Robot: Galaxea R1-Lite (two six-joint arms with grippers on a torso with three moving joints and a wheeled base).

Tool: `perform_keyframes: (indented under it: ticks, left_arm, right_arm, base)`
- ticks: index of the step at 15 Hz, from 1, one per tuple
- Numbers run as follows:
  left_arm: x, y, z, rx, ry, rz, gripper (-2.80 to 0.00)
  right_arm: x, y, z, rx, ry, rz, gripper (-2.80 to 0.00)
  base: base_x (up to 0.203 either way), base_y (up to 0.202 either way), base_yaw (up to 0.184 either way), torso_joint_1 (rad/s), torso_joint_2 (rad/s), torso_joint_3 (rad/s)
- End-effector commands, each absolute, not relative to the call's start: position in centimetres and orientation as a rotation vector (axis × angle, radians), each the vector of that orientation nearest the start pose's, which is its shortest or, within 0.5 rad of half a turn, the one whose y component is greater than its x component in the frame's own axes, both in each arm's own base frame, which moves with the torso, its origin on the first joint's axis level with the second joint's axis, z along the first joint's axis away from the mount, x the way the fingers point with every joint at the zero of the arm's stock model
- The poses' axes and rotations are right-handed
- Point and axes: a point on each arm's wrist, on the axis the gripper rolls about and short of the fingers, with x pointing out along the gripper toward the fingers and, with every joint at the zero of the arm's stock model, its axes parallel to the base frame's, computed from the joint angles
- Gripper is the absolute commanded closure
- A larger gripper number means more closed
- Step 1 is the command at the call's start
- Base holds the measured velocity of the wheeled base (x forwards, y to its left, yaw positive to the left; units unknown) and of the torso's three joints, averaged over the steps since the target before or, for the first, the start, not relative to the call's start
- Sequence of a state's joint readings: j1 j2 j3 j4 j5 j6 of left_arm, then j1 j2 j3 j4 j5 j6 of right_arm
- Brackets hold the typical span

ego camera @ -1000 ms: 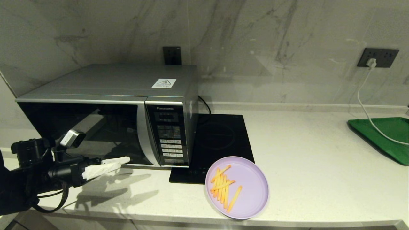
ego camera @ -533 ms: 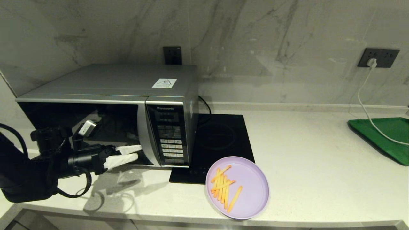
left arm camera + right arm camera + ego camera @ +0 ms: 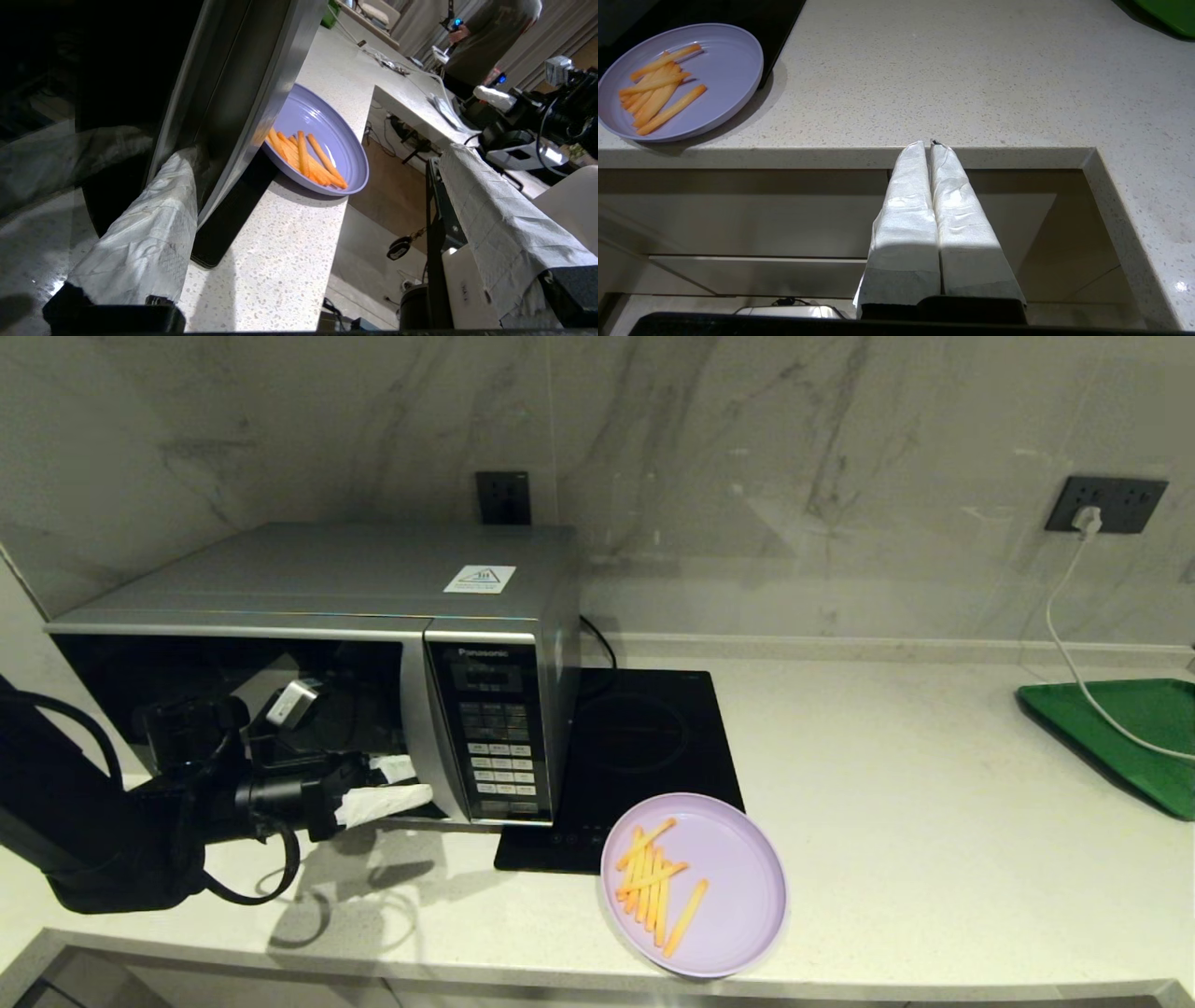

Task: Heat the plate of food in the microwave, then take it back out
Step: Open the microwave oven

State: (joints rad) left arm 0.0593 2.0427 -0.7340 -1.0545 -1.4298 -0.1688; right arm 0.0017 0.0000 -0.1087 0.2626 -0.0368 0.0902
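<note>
My left gripper pulls the door ajar by its silver handle (image 3: 430, 730) next, with its fingers still apart, to open the microwave for the plate of food (image 3: 695, 885).
The microwave (image 3: 317, 616) stands at the back left of the counter with its dark glass door closed. My left gripper (image 3: 411, 782) is open at the lower right part of that door, beside the silver strip next to the keypad. In the left wrist view one wrapped finger (image 3: 140, 233) lies against the door and the other finger (image 3: 504, 224) hangs out over the counter's front. The lilac plate of food (image 3: 695, 882) with orange fries sits near the front edge, also seen as the plate (image 3: 327, 135) and the plate (image 3: 714, 70). My right gripper (image 3: 930, 143) is shut and empty, below the counter's front edge.
A flat black induction hob (image 3: 635, 747) lies right of the microwave, its front corner just behind the plate. A green tray (image 3: 1120, 737) sits at the far right with a white cable (image 3: 1064, 644) running onto it from a wall socket (image 3: 1106, 504).
My left arm has moved right along the microwave's front to the door's right edge. Its fingers have spread apart. The plate has not moved.
</note>
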Motion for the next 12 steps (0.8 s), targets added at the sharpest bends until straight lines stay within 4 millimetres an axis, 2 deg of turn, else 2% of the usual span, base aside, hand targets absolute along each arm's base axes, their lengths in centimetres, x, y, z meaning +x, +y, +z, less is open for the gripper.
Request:
perform_keyframes:
  ticks: [1, 4, 6, 12]
  left_arm:
    - [32.6, -0.2, 9.6, -0.368, 0.353, -1.352, -2.80]
    - [29.7, 1.5, 9.2, -0.451, 0.406, -1.289, -2.80]
    - [28.1, 3.6, 8.8, -0.495, 0.407, -1.265, -2.80]
    - [26.6, 6.7, 8.2, -0.500, 0.371, -1.117, -2.80]
  right_arm:
    - [-3.3, -0.1, 7.8, 0.087, 0.153, -0.042, 0.00]
    - [-3.3, -0.1, 7.8, 0.087, 0.153, -0.042, 0.00]
    - [-3.3, -0.1, 7.8, 0.087, 0.153, -0.042, 0.00]
    - [-3.3, -0.1, 7.8, 0.087, 0.153, -0.042, 0.00]
  base:
    - [0.000, 0.000, 0.000, 0.000, 0.00, 0.000]
    - [0.000, 0.000, 0.000, 0.000, 0.00, 0.000]
    - [0.000, 0.000, 0.000, 0.000, 0.00, 0.000]
    - [0.000, 0.000, 0.000, 0.000, 0.00, 0.000]
